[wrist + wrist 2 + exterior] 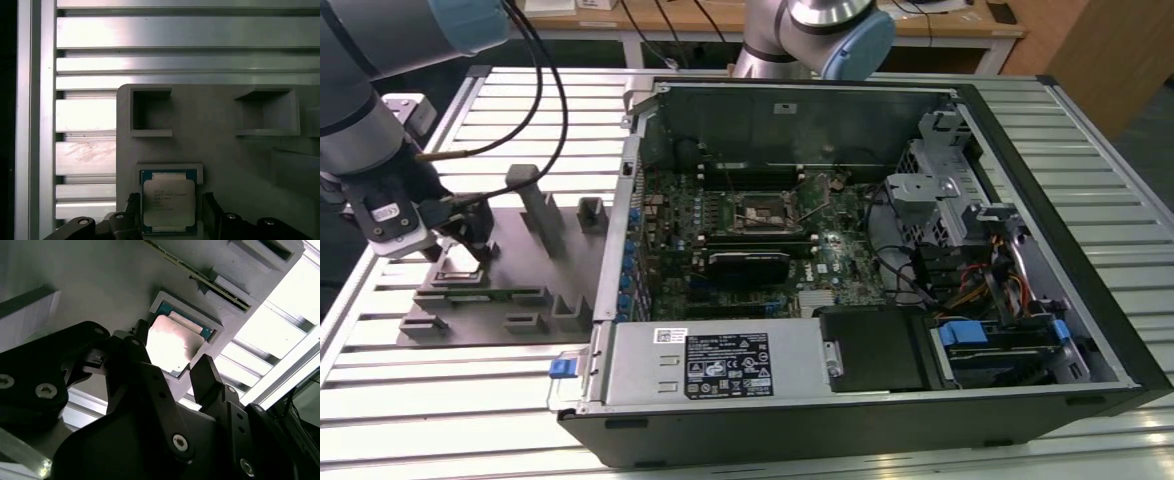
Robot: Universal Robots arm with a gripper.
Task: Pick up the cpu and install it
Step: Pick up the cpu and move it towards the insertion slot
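My gripper grips the cpu by its two exposed side edges next, since the holder's raised side (170, 167) hugs the cpu's ends and opens only beside its middle.
The cpu (168, 202) is a flat square chip with a shiny metal top. It lies in a shallow square recess of the grey holder plate (215, 150), and its bright top also shows in the second wrist view (172, 342). My gripper (170, 197) is open and hangs just above it, with one black finger (132, 210) on each side of the chip and a small gap at both edges. In the exterior view the gripper (460, 255) is low over the grey holder (520, 290), at that view's left.
An open computer case (1014, 330) lies at the exterior view's right, with the motherboard socket (765, 213) near its middle. Upright grey posts (534, 205) stand on the holder beside the gripper. Two empty square pockets (150, 112) sit beyond the chip, over a slatted aluminium table (85, 115).
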